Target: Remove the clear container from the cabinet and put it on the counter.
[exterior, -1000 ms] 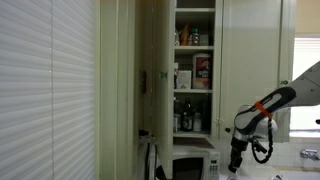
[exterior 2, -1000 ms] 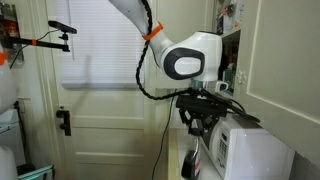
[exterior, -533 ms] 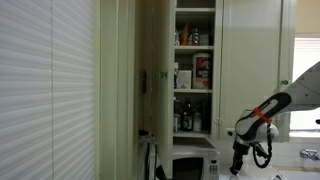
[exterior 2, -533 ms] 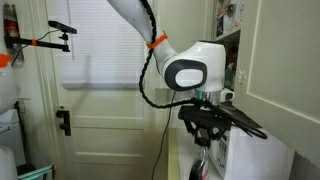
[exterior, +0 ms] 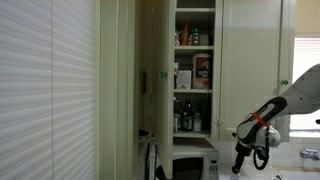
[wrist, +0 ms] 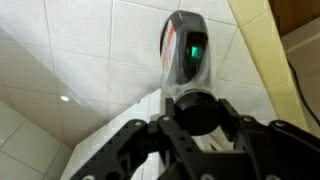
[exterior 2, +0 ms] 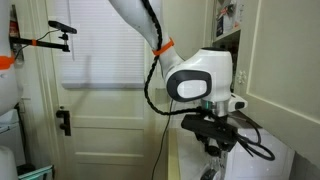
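My gripper should keep holding the clear container and move about 6 cm to the right and about 3 cm down first, then let go. The container is tilted above the white tiled surface and would fall near the surface's yellow edge if I opened now.
In the wrist view my gripper (wrist: 197,108) is shut on the clear container (wrist: 187,48), a see-through jar with a black lid and a red and white label. It hangs over a white tiled surface (wrist: 70,60). In both exterior views the gripper (exterior: 238,166) (exterior 2: 214,166) points down, low beside the white microwave (exterior: 190,162). The cream-white cabinet (exterior: 194,70) stands open, and its shelves hold jars, boxes and bottles. It is up and to the left of the gripper. The container can be seen below the gripper fingers in the second exterior view.
The cabinet's tall door (exterior: 150,80) stands open beside the shelves. The microwave (exterior 2: 258,158) is close beside the gripper. A white panelled door (exterior 2: 100,120) and a window blind (exterior: 45,90) are nearby. A small object (exterior: 308,154) lies at the far right.
The arm has come down and drifted away from the cabinet shelves towards the right in an exterior view. The gripper is lower beside the microwave.
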You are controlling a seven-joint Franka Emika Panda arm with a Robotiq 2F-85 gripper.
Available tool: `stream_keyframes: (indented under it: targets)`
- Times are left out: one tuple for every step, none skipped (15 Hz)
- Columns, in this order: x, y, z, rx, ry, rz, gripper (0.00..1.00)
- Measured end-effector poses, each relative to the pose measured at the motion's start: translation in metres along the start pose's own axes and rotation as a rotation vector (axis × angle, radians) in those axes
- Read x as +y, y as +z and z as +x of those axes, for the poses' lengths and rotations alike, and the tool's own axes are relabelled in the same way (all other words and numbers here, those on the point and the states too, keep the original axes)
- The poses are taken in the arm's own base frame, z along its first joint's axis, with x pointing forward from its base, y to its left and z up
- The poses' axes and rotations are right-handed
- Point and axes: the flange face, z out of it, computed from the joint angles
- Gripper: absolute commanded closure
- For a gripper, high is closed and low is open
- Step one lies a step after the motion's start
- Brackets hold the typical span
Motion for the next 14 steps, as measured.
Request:
stream_keyframes:
  targets:
    - [0.003,0.003,-0.002,0.004,0.023,-0.011,0.79]
    - [0.006,0.006,-0.004,0.007,0.047,-0.022,0.79]
    - [0.009,0.009,-0.006,0.01,0.072,-0.033,0.79]
    - [0.013,0.012,-0.009,0.014,0.098,-0.043,0.79]
    - [0.016,0.016,-0.011,0.02,0.128,-0.052,0.79]
    - [0.019,0.019,-0.013,0.027,0.158,-0.06,0.79]
    - [0.022,0.021,-0.014,0.034,0.187,-0.067,0.79]
    - [0.025,0.023,-0.015,0.043,0.217,-0.076,0.79]
    - [0.028,0.025,-0.016,0.053,0.247,-0.086,0.79]
    - [0.031,0.027,-0.017,0.061,0.275,-0.094,0.79]
    - [0.034,0.029,-0.017,0.067,0.3,-0.1,0.79]
    - [0.036,0.029,-0.017,0.074,0.322,-0.106,0.79]
    - [0.038,0.03,-0.016,0.077,0.339,-0.108,0.29]
    - [0.039,0.03,-0.015,0.08,0.354,-0.108,0.27]
